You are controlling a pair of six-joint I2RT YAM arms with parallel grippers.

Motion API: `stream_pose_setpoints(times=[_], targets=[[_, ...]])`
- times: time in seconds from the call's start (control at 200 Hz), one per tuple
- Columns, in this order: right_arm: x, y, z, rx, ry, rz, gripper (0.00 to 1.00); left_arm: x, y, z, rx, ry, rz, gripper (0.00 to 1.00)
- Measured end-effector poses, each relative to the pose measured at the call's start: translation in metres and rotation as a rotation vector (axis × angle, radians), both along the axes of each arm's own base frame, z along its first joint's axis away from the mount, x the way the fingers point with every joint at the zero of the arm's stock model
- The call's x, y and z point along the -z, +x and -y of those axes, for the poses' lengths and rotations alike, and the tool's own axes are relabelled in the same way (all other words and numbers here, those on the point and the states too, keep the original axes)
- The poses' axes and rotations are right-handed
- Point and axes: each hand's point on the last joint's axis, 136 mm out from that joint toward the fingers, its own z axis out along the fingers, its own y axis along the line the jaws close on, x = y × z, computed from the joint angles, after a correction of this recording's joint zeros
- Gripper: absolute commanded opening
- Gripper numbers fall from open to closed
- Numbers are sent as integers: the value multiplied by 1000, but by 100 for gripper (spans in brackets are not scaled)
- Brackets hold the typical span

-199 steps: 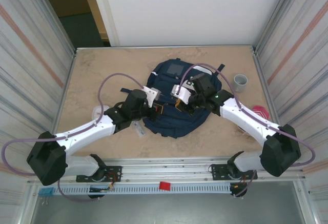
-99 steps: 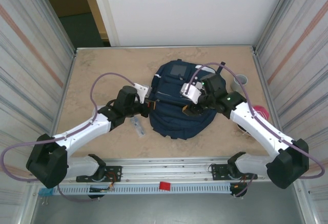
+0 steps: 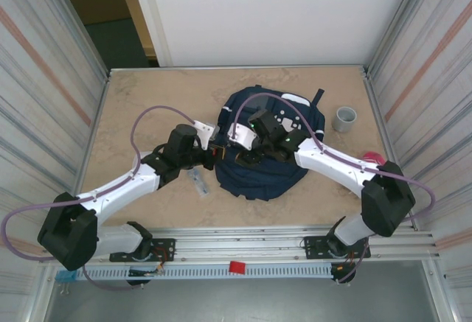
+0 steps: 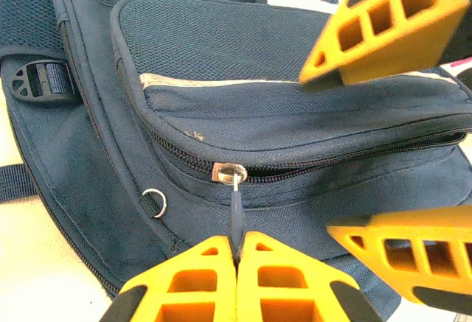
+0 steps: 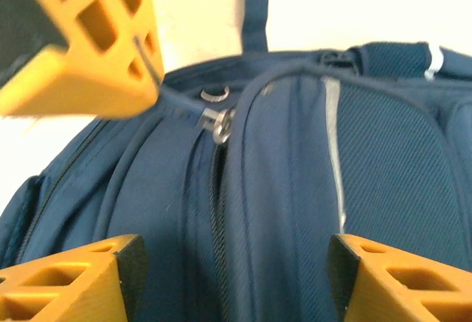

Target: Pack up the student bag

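Zipper line (image 5: 217, 211) runs past the slider, so my left gripper must keep holding the tab and should pull it about 6 cm outward first; opening now would leave the slider short.
The student bag (image 3: 259, 178), a navy backpack with white stripes, lies flat in the middle of the table. My left gripper (image 3: 214, 153) is at the bag's left edge, shut on the dark pull tab of a zipper slider (image 4: 228, 172). In the left wrist view the gripper (image 4: 236, 254) pinches the tab between its orange fingers. My right gripper (image 3: 249, 152) hovers open over the bag, just right of the left one. In the right wrist view the right gripper (image 5: 232, 278) straddles the zipper line (image 5: 217, 211), with the slider (image 5: 216, 121) ahead and nothing between its fingers.
A grey cup (image 3: 344, 119) stands at the right of the table. A red-and-white object (image 3: 377, 162) lies near the right wall. A small grey item (image 3: 198, 182) rests on the table under my left forearm. Metal walls close in both sides.
My right gripper has opened and swung left across the bag, close to the left gripper. The left gripper stays shut on the zipper pull after shifting slightly left.
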Motion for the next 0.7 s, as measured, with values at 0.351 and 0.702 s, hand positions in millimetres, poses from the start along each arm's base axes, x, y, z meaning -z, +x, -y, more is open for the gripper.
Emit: stream_pose_setpoints(times=[0.351, 0.702], targets=[[-9, -4, -10, -167, -6, 13, 0, 3, 13, -17, -55, 17, 11, 0], [-45, -30, 10, -331, 74, 9, 0, 12, 47, -28, -46, -18, 16, 0]])
